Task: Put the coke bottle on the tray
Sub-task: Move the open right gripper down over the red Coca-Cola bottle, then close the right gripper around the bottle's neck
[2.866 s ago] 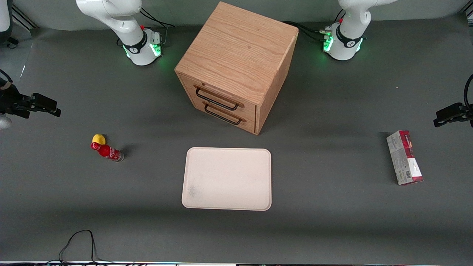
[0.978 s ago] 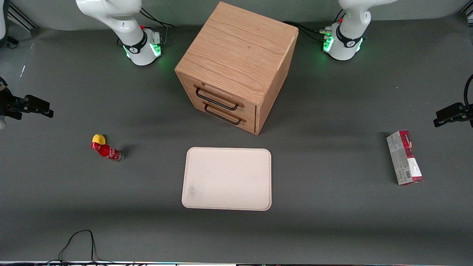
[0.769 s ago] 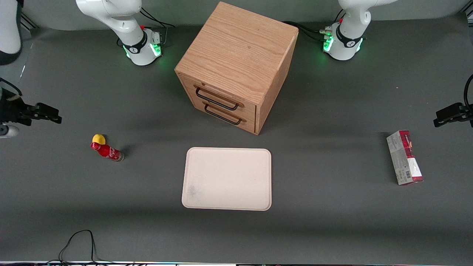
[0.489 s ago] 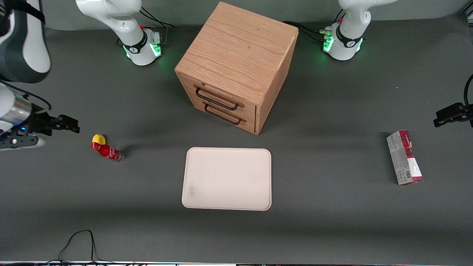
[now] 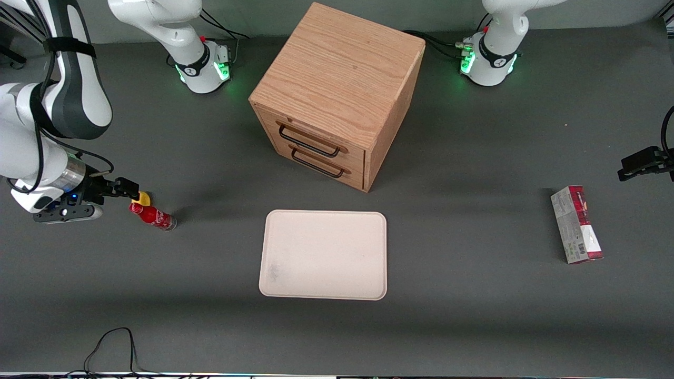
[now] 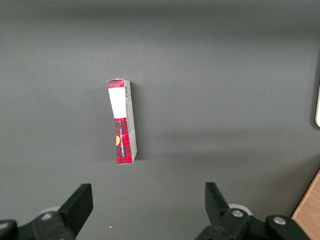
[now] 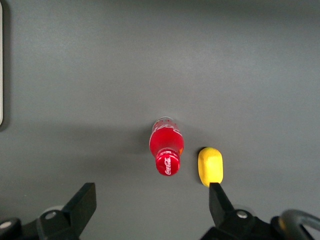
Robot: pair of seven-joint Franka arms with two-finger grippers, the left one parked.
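Observation:
I will grab the coke bottle's red cap end [image 5: 136, 208] next with my right gripper, and then I will place the bottle on the tray [image 5: 323, 255].
The coke bottle [image 5: 152, 216] stands upright on the grey table, with a red cap, red label and dark base. From above in the right wrist view, its red cap [image 7: 169, 162] faces the camera. The cream-pink tray [image 5: 323, 255] lies flat, nearer the table's middle, in front of the drawer box; its edge shows in the right wrist view [image 7: 1, 65]. My right gripper [image 5: 128, 189] hovers above the table beside the bottle, toward the working arm's end. It is open and empty [image 7: 151, 195]. The bottle is just outside the gap between the fingers.
A rounded yellow lump [image 5: 142, 199] lies near the bottle but clear of it, partly under one finger; it also shows in the right wrist view [image 7: 210, 166]. An oak drawer box [image 5: 337, 95] stands farther back mid-table. A red-and-grey carton [image 5: 576, 223] lies toward the parked arm's end.
The right arm has swung in from the table's end, and its gripper now hovers beside the bottle and lump. The bottle, lump and tray have not moved.

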